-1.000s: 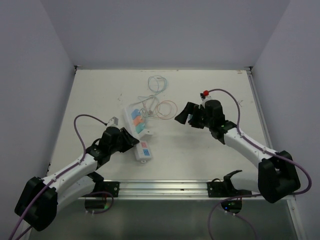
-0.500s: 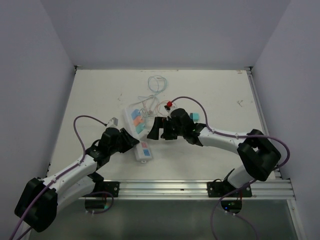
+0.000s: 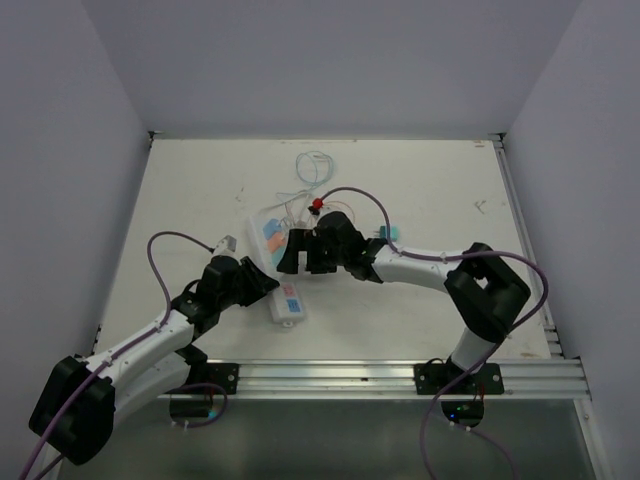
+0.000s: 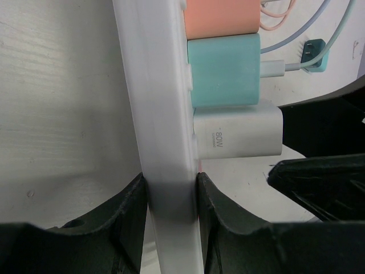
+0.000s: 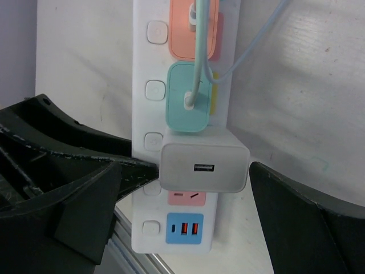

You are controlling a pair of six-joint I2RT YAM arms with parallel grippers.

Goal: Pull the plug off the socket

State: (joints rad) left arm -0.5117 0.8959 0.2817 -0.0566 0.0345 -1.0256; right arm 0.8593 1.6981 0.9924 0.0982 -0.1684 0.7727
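Next, my right gripper grabs the white charger plug [image 5: 205, 167] across its narrow ends to pull it off the socket.
The socket [image 3: 291, 300] is a long white power strip with coloured labels, lying left of the table's middle. My left gripper [image 3: 262, 284] is shut on its long sides; the left wrist view shows both jaws pressed against the socket's edge [image 4: 165, 114]. An orange plug [image 5: 194, 28], a teal plug [image 5: 190, 97] and a white 80W charger plug [image 5: 205, 167] are plugged into it in a row. My right gripper [image 5: 199, 194] is open above the white charger, one finger on each side, not touching it. The pink and blue outlets [image 5: 185, 228] are free.
Loose thin cables [image 3: 315, 170] lie behind the socket, running to the orange and teal plugs. A small loose teal plug [image 3: 388, 232] lies on the table to the right. A metal rail [image 3: 330, 375] runs along the near edge. Walls stand close on three sides.
My right arm has swung left from the right half of the table to over the socket, its open fingers now straddling the white charger. The left gripper has stayed clamped on the socket.
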